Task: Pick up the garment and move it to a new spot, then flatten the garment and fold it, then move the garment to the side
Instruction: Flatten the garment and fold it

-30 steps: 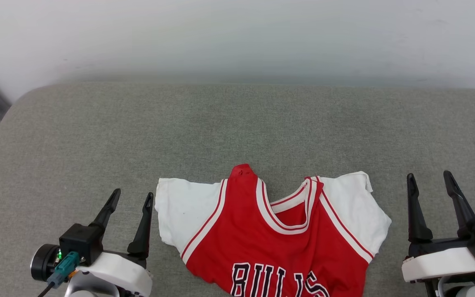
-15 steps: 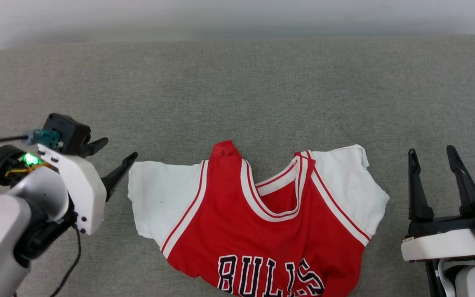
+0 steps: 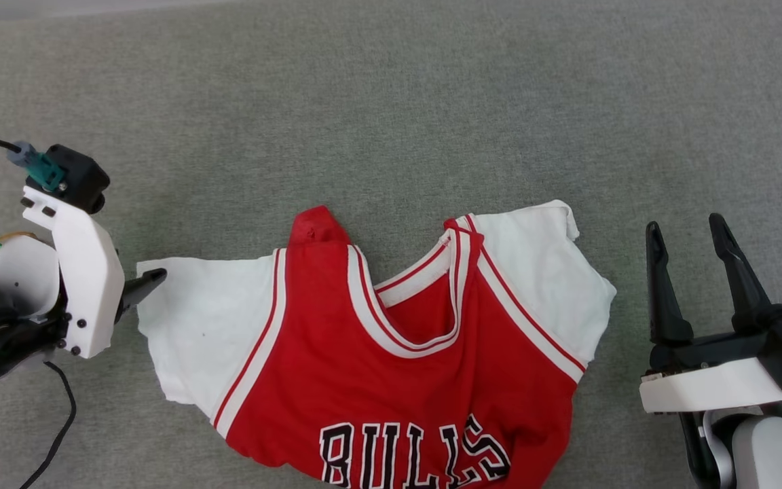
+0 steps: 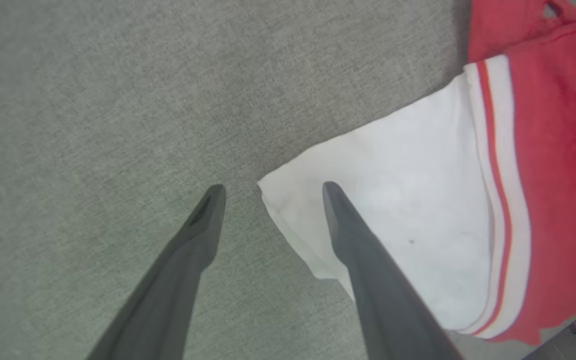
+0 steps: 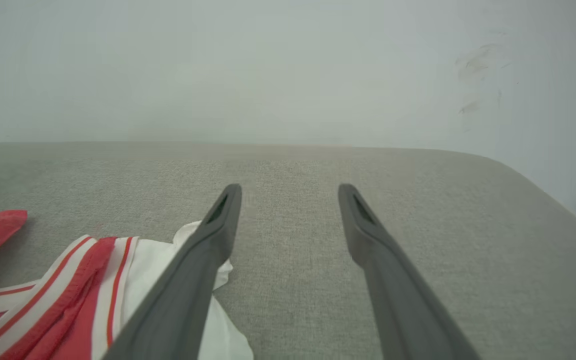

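The white sleeve lies flat on the table. Next, my left gripper pinches the sleeve's corner, where an edge offers itself, to pick up the jersey.
The garment, a red jersey with white short sleeves and black "BULLS" lettering, lies rumpled on the grey table, its hem cut off by the head view's bottom edge. My left gripper is open and points down at the corner of the left sleeve. That corner sits between the two fingers, and one finger is over the white cloth. In the head view one left fingertip reaches the sleeve's edge. My right gripper stands open beside the right sleeve, apart from it, with nothing between its fingers.
The grey cloth-covered table stretches wide behind the garment. A pale wall rises behind it, and the table's rounded right edge shows in the right wrist view. A black cable hangs from my left arm.
The head camera has tilted down, so the whole picture shifted. My left arm has come down and turned, bringing its fingers onto the left sleeve's corner. The right gripper has come down a little and stays open.
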`<state>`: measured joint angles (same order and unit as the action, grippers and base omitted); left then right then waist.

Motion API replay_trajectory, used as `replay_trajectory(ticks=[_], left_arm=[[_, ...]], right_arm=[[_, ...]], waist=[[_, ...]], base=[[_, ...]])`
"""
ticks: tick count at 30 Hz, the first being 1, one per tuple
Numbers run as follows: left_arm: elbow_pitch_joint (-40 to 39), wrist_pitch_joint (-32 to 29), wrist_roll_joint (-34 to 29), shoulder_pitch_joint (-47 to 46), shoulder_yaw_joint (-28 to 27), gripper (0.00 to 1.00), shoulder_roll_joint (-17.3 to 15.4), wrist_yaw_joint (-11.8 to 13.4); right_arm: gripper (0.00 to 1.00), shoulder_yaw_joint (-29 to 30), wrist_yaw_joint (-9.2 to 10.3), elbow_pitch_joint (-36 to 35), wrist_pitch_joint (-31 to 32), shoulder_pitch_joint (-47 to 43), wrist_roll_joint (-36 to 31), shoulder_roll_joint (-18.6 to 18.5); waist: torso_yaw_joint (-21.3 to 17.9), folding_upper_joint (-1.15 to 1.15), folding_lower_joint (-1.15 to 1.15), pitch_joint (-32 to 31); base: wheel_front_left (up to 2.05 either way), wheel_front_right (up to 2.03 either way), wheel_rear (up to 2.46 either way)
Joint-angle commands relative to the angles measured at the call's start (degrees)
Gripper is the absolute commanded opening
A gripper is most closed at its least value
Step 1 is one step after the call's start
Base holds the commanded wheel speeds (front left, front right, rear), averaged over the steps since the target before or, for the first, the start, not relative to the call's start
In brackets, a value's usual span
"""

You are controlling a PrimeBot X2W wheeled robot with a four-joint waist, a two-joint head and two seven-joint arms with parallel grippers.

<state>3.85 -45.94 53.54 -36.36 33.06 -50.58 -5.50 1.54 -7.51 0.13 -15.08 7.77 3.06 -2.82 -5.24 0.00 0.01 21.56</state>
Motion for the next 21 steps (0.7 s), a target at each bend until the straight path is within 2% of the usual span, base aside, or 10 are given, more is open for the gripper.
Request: replay_trajectory(ticks=[1,8,9,10,16,21], left_arm=[[0.53,-0.48,0.48,0.08,0.08,1.0,-0.59,-0.01],[2.5,-2.57,1.52,2.87,2.24,0.98,0.09,-0.04],[2.89,-2.94,1.72,3.45,2.71,0.2,0.39,0.0],[3.36,-2.59,1.63,3.92,2.83,0.0,0.85,0.4],[5.08,2.56,1.3,5.23,1.54,0.0,2.19,1.59],[3.54,10.21,-0.3,6.17,-2.09,0.0,0.84,3.34]], right_arm=[[1.0,-0.3,0.04,-0.15,-0.13,1.07,0.27,-0.12],[1.0,-0.09,0.04,-0.34,-0.13,1.65,0.53,-0.12],[1.0,-0.08,0.04,-0.32,-0.13,1.76,0.5,-0.12],[1.0,-0.01,0.04,-0.3,-0.13,1.82,0.43,-0.12],[1.0,0.12,0.04,0.28,-0.13,1.34,-0.28,-0.12],[1.0,1.42,0.04,1.21,-0.13,0.26,-1.44,-0.13]], waist=[[-1.35,0.0,-0.01,1.74],[-2.35,0.0,-0.01,3.57],[-2.4,0.0,-0.01,3.66],[-2.41,0.0,-0.01,3.73],[-1.77,0.0,-0.01,2.4],[0.12,0.0,-0.01,-0.91]], base=[[0.0,0.0,0.0],[0.0,0.0,0.0],[0.0,0.0,0.0],[0.0,0.0,0.0],[0.0,0.0,0.0],[0.0,0.0,0.0]])
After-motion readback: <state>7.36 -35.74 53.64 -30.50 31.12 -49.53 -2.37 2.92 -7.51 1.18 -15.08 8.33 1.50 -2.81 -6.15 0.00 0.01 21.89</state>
